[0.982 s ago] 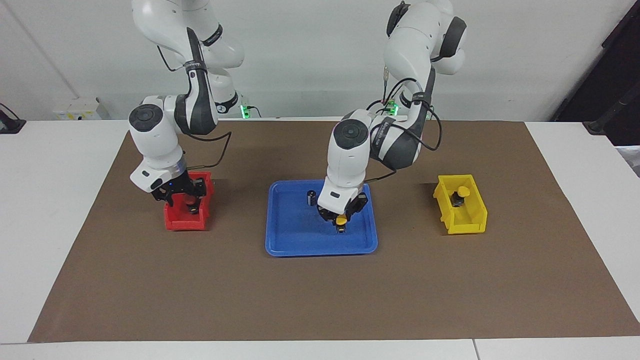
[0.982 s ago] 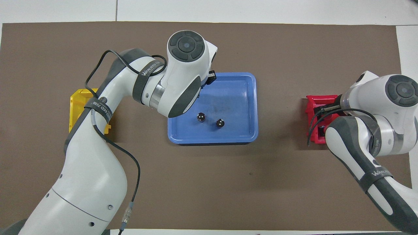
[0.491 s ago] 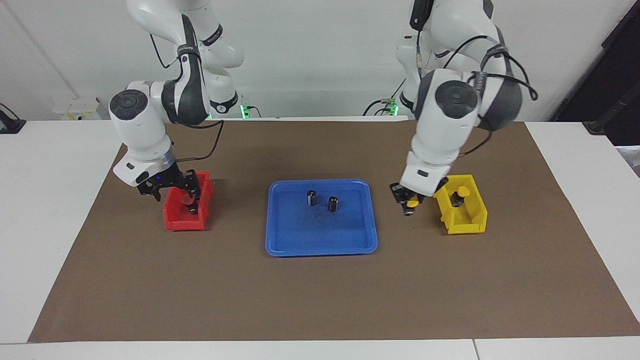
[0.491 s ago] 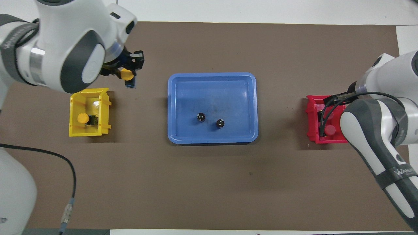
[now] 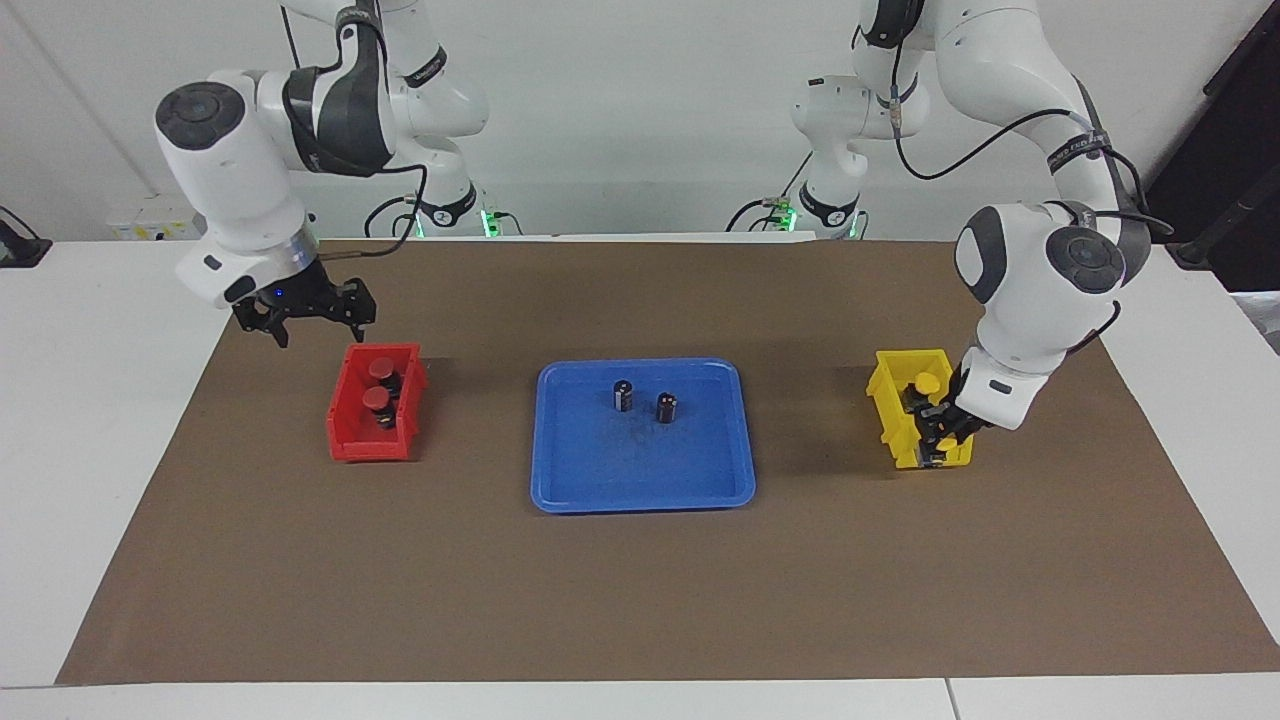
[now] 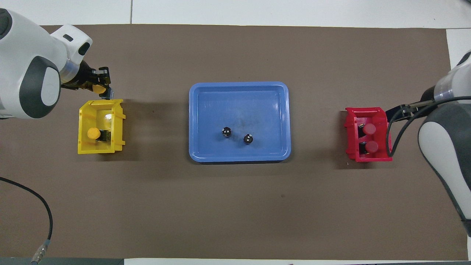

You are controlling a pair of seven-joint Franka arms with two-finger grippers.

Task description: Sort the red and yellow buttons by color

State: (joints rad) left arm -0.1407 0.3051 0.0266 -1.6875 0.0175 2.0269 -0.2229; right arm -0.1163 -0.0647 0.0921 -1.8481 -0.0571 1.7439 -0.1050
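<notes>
The yellow button is short of the yellow bin's rim (image 6: pixel 101 101), so it is too early to open. My left gripper moves the button farther in first, then opens.
Two red buttons (image 5: pixel 378 384) (image 6: pixel 370 137) sit in the red bin (image 5: pixel 365 445) (image 6: pixel 368 158). One yellow button (image 5: pixel 927 383) (image 6: pixel 92 133) lies in the yellow bin (image 5: pixel 885 390) (image 6: pixel 82 125). My left gripper (image 5: pixel 938 436) (image 6: pixel 100 89) is shut on a second yellow button (image 6: pixel 97 88) and hangs low over the end of the yellow bin farther from the robots. My right gripper (image 5: pixel 308 320) is open and holds nothing. It is raised over the mat beside the red bin.
A blue tray (image 5: pixel 600 460) (image 6: pixel 239 99) lies mid-table between the bins. Two dark capless cylinders (image 5: pixel 623 395) (image 5: pixel 667 407) (image 6: pixel 226 131) (image 6: pixel 248 139) stand in it. A brown mat (image 5: pixel 640 600) covers the table.
My left gripper lifted the yellow button off the blue tray and carried it over to the yellow bin. My right gripper opened, left a red button in the red bin and rose away.
</notes>
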